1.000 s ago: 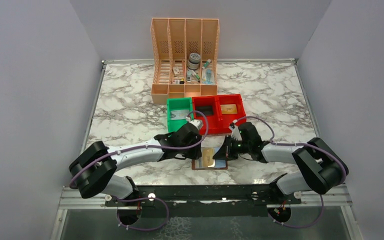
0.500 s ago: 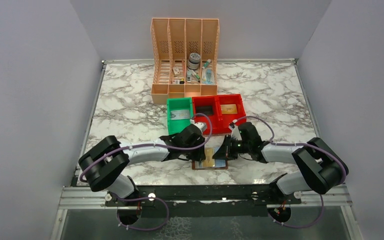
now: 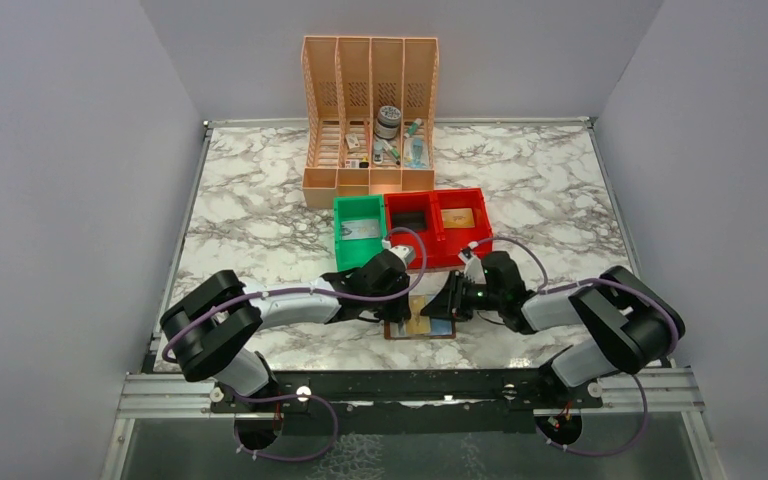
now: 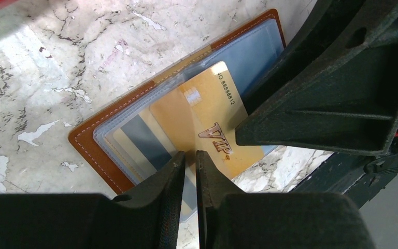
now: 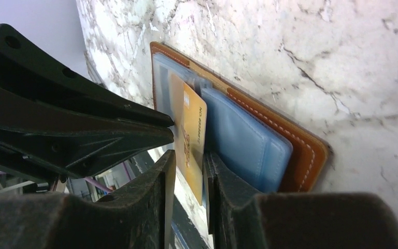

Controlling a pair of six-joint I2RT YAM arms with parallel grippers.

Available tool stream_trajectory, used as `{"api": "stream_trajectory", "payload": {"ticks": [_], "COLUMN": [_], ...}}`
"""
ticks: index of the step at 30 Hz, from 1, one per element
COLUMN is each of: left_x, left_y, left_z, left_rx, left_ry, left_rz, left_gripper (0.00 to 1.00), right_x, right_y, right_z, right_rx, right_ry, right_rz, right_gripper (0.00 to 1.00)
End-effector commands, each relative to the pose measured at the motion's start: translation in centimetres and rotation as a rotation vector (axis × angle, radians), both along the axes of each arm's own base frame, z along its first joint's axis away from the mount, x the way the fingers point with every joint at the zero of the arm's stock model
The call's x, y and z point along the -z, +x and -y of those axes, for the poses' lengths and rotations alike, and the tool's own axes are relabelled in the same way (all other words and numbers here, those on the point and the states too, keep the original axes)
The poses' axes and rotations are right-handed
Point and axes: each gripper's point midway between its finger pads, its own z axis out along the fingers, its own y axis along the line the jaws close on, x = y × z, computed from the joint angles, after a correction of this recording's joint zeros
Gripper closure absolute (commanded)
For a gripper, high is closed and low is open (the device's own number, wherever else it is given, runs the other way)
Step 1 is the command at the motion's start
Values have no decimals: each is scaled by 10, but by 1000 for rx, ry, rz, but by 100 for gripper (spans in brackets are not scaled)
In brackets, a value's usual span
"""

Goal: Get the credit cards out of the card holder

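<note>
The gold card's tilted-up loose edge lies between my right gripper's fingers, the blue sleeve outside them. It is time to close now, as this would catch the card's edge.
The brown card holder [image 3: 397,331] lies open near the table's front edge, with clear and blue sleeves inside [image 4: 134,135]. A gold credit card [image 4: 202,119] marked VIP sticks partly out of a sleeve and is tilted up [image 5: 193,129]. Other cards sit in the sleeves [image 4: 129,137]. My left gripper [image 3: 387,308] is shut, its tips [image 4: 189,161] down on the holder's left half at the gold card's edge. My right gripper [image 3: 444,304] stands narrowly open, with one jaw on each side of the gold card's free edge [image 5: 189,166].
A green bin [image 3: 359,228] and a red bin [image 3: 436,226], each with a card inside, stand just behind the grippers. A peach file organiser [image 3: 370,110] with small items stands at the back. The table's front rail [image 3: 410,385] is close below the holder.
My left gripper moved right onto the holder. My right gripper shifted slightly left and lower, closer over the gold card.
</note>
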Motion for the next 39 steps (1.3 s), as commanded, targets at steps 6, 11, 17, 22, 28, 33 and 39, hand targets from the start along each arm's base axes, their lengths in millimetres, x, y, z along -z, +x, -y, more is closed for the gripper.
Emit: {"api": "stream_trajectory", "payload": {"ticks": [6, 11, 17, 22, 28, 33, 39], "left_x": [34, 33, 32, 28, 28, 27, 22], "left_y": [-18, -17, -17, -12, -12, -13, -11], "left_z": [-42, -43, -41, -31, -32, -32, -32], "left_rx": [-16, -15, 1, 12, -5, -7, -14], "left_ry": [195, 198, 196, 172, 172, 169, 157], "left_rz": [-58, -52, -45, -36, -39, -41, -26], "left_gripper": [82, 82, 82, 83, 83, 85, 84], "right_x": [-3, 5, -7, -17, -17, -8, -9], "right_y": [11, 13, 15, 14, 10, 7, 2], "right_z": [-11, 9, 11, -7, -10, -5, 0], "right_rx": [-62, 24, -30, -129, -147, -140, -149], "right_ry": [25, -74, -93, -20, 2, -46, -65], "right_rz": [56, 69, 111, 80, 70, 51, 60], "right_gripper": [94, 99, 98, 87, 81, 83, 99]}}
